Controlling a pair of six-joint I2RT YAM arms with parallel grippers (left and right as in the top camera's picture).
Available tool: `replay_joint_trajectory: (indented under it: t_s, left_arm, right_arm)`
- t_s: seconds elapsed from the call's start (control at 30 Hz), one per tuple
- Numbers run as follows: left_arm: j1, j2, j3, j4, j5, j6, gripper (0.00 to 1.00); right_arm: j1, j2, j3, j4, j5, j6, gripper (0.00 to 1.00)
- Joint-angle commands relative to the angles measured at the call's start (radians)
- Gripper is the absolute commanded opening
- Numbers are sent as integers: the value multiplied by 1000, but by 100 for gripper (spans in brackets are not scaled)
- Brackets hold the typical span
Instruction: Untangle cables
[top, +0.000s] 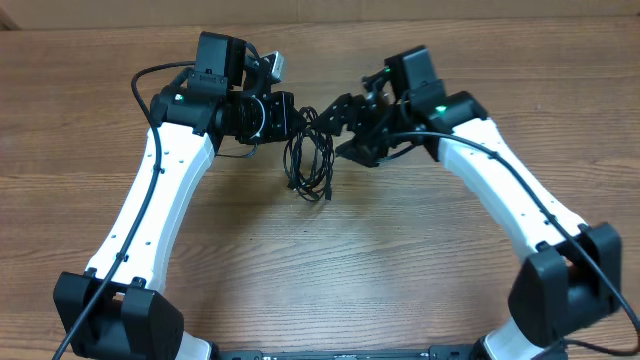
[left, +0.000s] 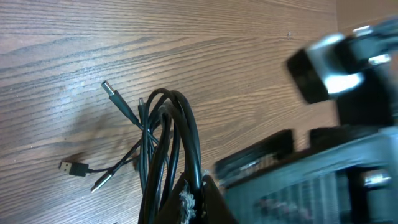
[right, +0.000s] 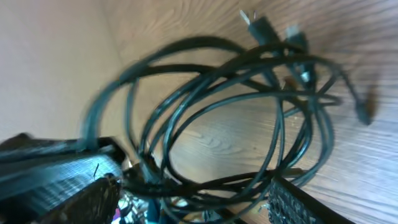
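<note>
The right gripper grabs the looped cable parts crossing the gap between its fingers next, to untangle the cables. The left gripper's pinched cable part stays held.
The cables (top: 310, 162) are a looped black bundle hanging onto the wood between the two arms. My left gripper (top: 296, 118) is shut on the top of the loop; in the left wrist view its fingertips (left: 186, 200) pinch one black strand of the cables (left: 166, 134), and silver-tipped plugs (left: 114, 96) lie loose on the table. My right gripper (top: 342, 130) stands open just right of the bundle. In the right wrist view the cables (right: 236, 106) spread in wide loops, with strands crossing the gap between the fingers (right: 301, 202) of the right gripper (right: 193, 196).
Bare wooden table (top: 330, 260) lies in front of the bundle. The left arm's white link (top: 150, 210) and the right arm's white link (top: 510, 190) flank the middle. The left arm's own black wire (top: 150, 75) arcs at the back left.
</note>
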Motion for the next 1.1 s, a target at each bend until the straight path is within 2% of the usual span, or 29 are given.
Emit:
replay_joint_trajectory:
  t_s: [0.0, 0.47, 0.8, 1.07]
  left_arm:
    - [0, -1, 4, 13, 13, -14, 4]
    - [0, -1, 4, 16, 39, -14, 4]
    - [6, -1, 4, 26, 35, 6, 4]
    - [5, -1, 4, 53, 80, -20, 4]
  right_arm:
    - [33, 41, -5, 32, -10, 55, 71]
    - [8, 62, -5, 86, 23, 50, 71]
    - [-106, 62, -5, 71, -13, 37, 71]
    - [-66, 90, -5, 80, -47, 20, 71]
